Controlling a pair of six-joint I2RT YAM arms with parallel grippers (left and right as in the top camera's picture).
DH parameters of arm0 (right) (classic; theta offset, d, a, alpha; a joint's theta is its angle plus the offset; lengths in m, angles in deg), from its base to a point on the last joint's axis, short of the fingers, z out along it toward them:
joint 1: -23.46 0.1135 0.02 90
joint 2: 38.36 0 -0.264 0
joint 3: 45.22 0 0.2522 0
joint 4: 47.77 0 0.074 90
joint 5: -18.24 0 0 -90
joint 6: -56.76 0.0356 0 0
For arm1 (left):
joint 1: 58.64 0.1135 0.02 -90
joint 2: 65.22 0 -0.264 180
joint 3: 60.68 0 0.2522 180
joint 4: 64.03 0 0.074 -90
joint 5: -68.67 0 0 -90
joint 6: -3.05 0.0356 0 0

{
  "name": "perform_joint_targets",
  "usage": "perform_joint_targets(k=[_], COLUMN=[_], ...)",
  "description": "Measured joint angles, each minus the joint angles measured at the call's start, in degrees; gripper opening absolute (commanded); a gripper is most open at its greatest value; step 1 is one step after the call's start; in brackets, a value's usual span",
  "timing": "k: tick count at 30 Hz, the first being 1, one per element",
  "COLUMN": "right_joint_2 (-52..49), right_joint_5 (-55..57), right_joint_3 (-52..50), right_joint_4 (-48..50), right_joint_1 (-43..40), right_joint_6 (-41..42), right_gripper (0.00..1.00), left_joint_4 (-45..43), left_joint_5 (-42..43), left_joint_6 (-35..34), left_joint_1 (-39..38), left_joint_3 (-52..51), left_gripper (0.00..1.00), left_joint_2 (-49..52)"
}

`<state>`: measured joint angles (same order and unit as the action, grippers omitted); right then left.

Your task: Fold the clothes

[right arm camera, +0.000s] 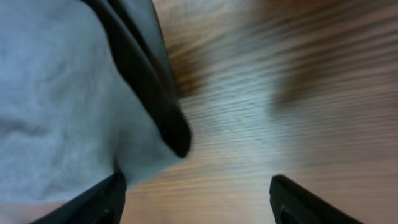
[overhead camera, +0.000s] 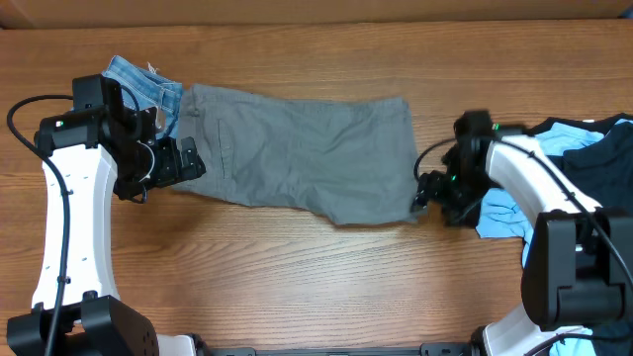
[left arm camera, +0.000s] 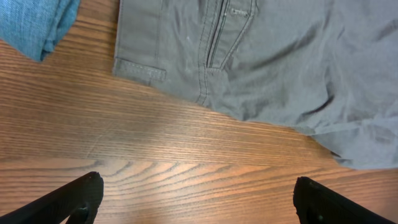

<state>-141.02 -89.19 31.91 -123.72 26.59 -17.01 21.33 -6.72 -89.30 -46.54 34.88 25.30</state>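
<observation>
My right gripper grabs the near corner of the leg hem on the grey shorts [overhead camera: 307,153] next, to spread that leg flat for folding.
Grey shorts [overhead camera: 307,153] lie spread flat across the middle of the table, waistband to the left. In the left wrist view the waistband, fly and belt loop [left arm camera: 249,56] show beyond the fingers. My left gripper [overhead camera: 188,163] is open and empty at the shorts' left edge, over bare wood [left arm camera: 196,199]. My right gripper [overhead camera: 423,196] is open and empty at the shorts' lower right corner. In the blurred right wrist view its left finger is at the hem [right arm camera: 56,124], jaws [right arm camera: 196,199] over wood.
Folded blue denim [overhead camera: 143,84] lies at the back left, its corner visible in the left wrist view [left arm camera: 37,22]. A pile of blue and dark clothes [overhead camera: 584,148] sits at the right edge under my right arm.
</observation>
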Motion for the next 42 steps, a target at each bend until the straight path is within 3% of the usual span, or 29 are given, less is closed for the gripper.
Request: perform_joint_targets(k=[5,6,7,9,12,18,25,30,33,37,39,42], right_joint_2=[0.79,1.4,1.6,1.53,1.33,1.33,5.33,9.64,9.77,9.75,9.77,9.77], right_joint_5=[-8.81,-10.14,-11.34,-12.98,-13.84,-10.56,8.83,13.55,14.29,14.86,14.93,14.95], right_joint_3=[-7.67,-8.5,-9.01,-9.49,-9.55,-6.88,4.22,6.86,6.86,6.86,6.86,6.86], right_joint_4=[10.78,12.96,14.93,17.81,18.49,12.11,1.88,-0.81,-1.7,-1.95,-1.92,-2.29], right_joint_1=[-0.07,-0.07,-0.04,0.02,-0.02,-2.58,-10.45,-10.67,-10.47,-10.49,-10.49,-10.49], right_joint_6=[5.7,6.99,8.02,9.29,10.8,10.97,8.87,6.4,5.86,5.53,5.38,5.31], right_gripper=[0.82,0.77,0.68,0.36,0.04,0.04,0.04,0.04,0.04,0.04,0.04,0.04], left_joint_4=[0.24,0.24,0.28,0.26,0.42,0.98,1.31,0.13,-3.17,-8.44,-10.36,-13.77], left_joint_5=[0.0,-0.02,0.0,0.0,0.0,0.02,0.42,0.42,0.42,0.42,0.42,0.94], left_joint_6=[0.0,0.0,0.0,0.0,0.0,0.0,0.0,0.0,0.02,0.42,0.44,-0.24], left_joint_1=[0.0,0.0,0.0,0.0,0.0,0.0,-0.48,-4.04,-7.08,-10.27,-11.5,-12.72], left_joint_3=[0.0,0.0,0.0,0.0,0.0,0.0,0.0,0.0,-0.39,-3.43,-5.57,-8.26], left_gripper=[1.0,1.0,1.0,1.0,1.0,1.0,1.0,1.0,0.9,0.83,0.9,0.93], left_joint_2=[0.0,0.0,0.0,0.0,0.0,0.0,0.02,0.55,2.47,6.62,9.64,14.8])
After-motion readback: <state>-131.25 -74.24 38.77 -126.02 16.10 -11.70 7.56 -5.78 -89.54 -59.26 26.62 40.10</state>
